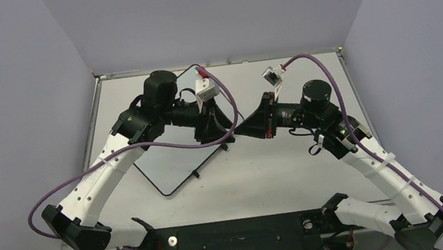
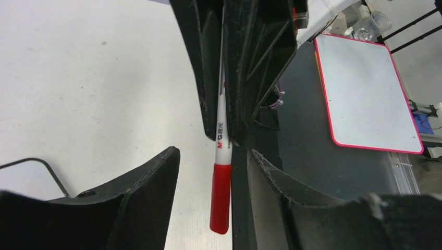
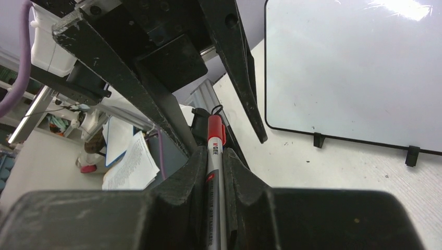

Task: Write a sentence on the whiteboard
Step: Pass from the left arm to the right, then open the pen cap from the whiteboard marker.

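Note:
The left gripper grabs only the red cap (image 2: 221,192) next, to uncap the marker for writing.
A marker with a white barrel and a red cap (image 2: 221,192) hangs in the air between the two arms. My right gripper (image 3: 215,153) is shut on its barrel, and the cap (image 3: 216,130) points away from it. My left gripper (image 2: 213,156) stands open, with one jaw on each side of the red cap and a clear gap on the left. Over the table's middle the two grippers meet tip to tip (image 1: 235,128). The whiteboard (image 1: 176,165) lies flat, partly under the left arm, and the part that shows (image 3: 354,73) is bare white. The sentence is out of view.
The pale tabletop (image 1: 287,161) surrounds the board. The purple cables (image 1: 222,99) loop over both wrists. Beyond the table's edge lie a pink-framed board (image 2: 365,94) on a dark surface and some printed papers (image 3: 130,166).

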Controlling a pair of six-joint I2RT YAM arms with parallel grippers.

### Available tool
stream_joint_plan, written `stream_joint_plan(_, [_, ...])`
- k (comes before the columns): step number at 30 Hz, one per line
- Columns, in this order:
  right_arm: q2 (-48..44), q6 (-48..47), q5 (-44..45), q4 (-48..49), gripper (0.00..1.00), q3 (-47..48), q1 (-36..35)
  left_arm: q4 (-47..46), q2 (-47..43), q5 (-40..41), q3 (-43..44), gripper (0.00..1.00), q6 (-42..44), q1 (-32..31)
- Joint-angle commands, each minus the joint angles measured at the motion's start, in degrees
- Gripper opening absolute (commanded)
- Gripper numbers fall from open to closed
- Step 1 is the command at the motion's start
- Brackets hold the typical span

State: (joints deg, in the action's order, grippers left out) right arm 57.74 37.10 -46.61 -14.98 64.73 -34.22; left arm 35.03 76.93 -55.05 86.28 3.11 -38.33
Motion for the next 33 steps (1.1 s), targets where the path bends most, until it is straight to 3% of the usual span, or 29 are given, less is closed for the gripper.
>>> stream_joint_plan(1, [-1.9,1.1,2.5,3.8,0.0,0.4,0.4,-1.1,-2.8,1.1,-1.2,0.52,-0.4,1.3])
stream_joint_plan(6, [-2.8,2.0,3.4,3.8,0.0,1.3,1.3,-1.6,-5.6,2.7,-3.8,0.53,-0.6,2.0])
stream_joint_plan(10, [-3.0,2.8,3.0,3.9,0.0,1.6,2.0,-4.7,-6.4,3.3,-5.7,0.35,-1.9,2.2])
stream_joint_plan(13, [-2.7,3.0,2.7,4.0,0.0,1.4,2.4,-7.2,-6.5,2.6,-6.6,0.32,-4.2,2.2])
stream_joint_plan(15, [-2.8,3.4,2.5,4.2,0.0,1.1,2.5,-8.7,-6.3,2.6,-6.8,0.34,-5.2,2.2])
stream_joint_plan(20, [-3.1,4.9,1.5,6.2,0.0,-0.1,2.5,-11.6,-5.4,1.8,-6.9,0.51,-6.4,2.1])
stream_joint_plan(25, [-2.8,6.1,0.2,8.1,0.0,-1.1,2.4,-13.5,-4.1,-0.4,-6.1,0.5,-7.3,2.1])
stream_joint_plan(30, [-2.5,6.7,0.0,8.7,0.0,-1.6,2.4,-14.8,-2.8,-0.9,-5.1,0.23,-7.9,2.0])
stream_joint_plan(33, [-2.4,6.7,0.2,8.7,0.0,-1.9,2.4,-16.1,-2.8,-0.2,-5.7,0.0,-8.1,2.0])
